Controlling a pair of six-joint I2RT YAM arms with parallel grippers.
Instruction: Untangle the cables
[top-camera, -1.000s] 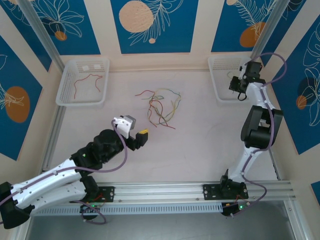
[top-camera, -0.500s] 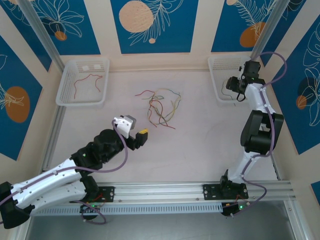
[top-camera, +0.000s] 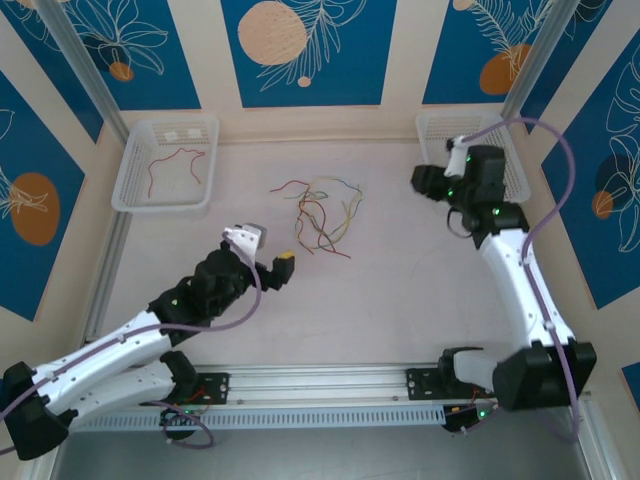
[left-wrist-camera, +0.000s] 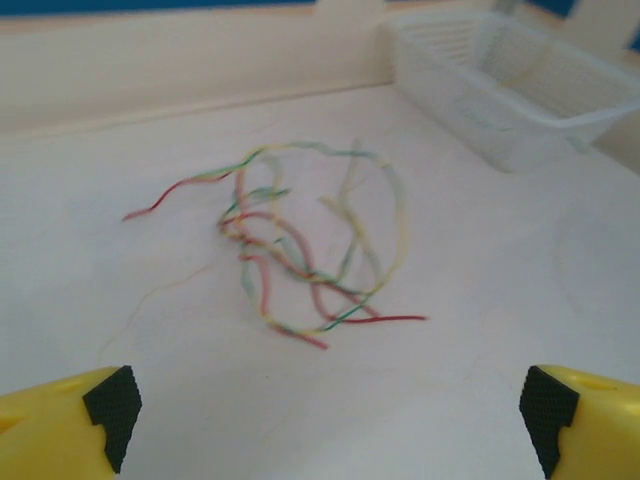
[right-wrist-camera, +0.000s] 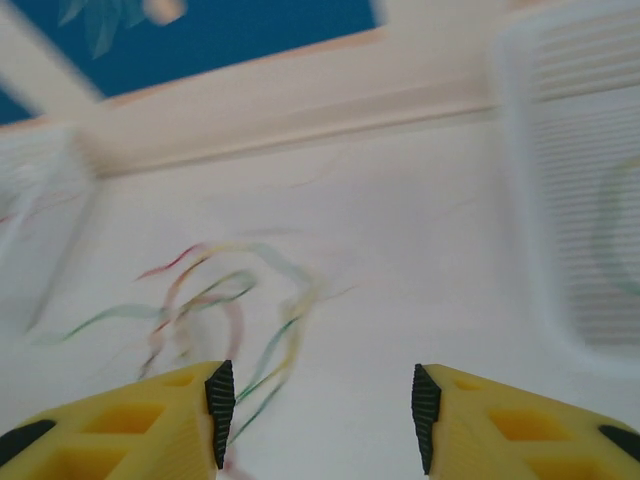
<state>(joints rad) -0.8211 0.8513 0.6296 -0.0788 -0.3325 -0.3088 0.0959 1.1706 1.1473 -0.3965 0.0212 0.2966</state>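
The yellow-green wire should be gripped next by its nearest outer loop with my right gripper, so the red wire's end stays free for my left gripper to untangle.
The cables (top-camera: 322, 215) lie in a loose tangle of red, green and yellow-green wires at mid table. My left gripper (top-camera: 278, 265) is just short of the tangle's near-left side, open wide and holding nothing. In the left wrist view the cables (left-wrist-camera: 300, 250) lie ahead of the left gripper (left-wrist-camera: 330, 418), apart from its yellow fingers (left-wrist-camera: 60, 425). My right gripper (top-camera: 425, 182) hovers right of the tangle, open and empty. In the right wrist view the blurred cables (right-wrist-camera: 230, 300) sit ahead-left of the right gripper (right-wrist-camera: 318, 415).
A white basket (top-camera: 130, 170) at the back left holds a red wire (top-camera: 178, 160). A second white basket (top-camera: 440, 130) stands at the back right, behind my right arm; a faint green wire (right-wrist-camera: 608, 220) lies in this basket (right-wrist-camera: 590, 120). Walls close the far side.
My right arm has swung from over the right basket out toward the table's middle, and its jaws have opened. The left gripper has opened wider and edged toward the tangle.
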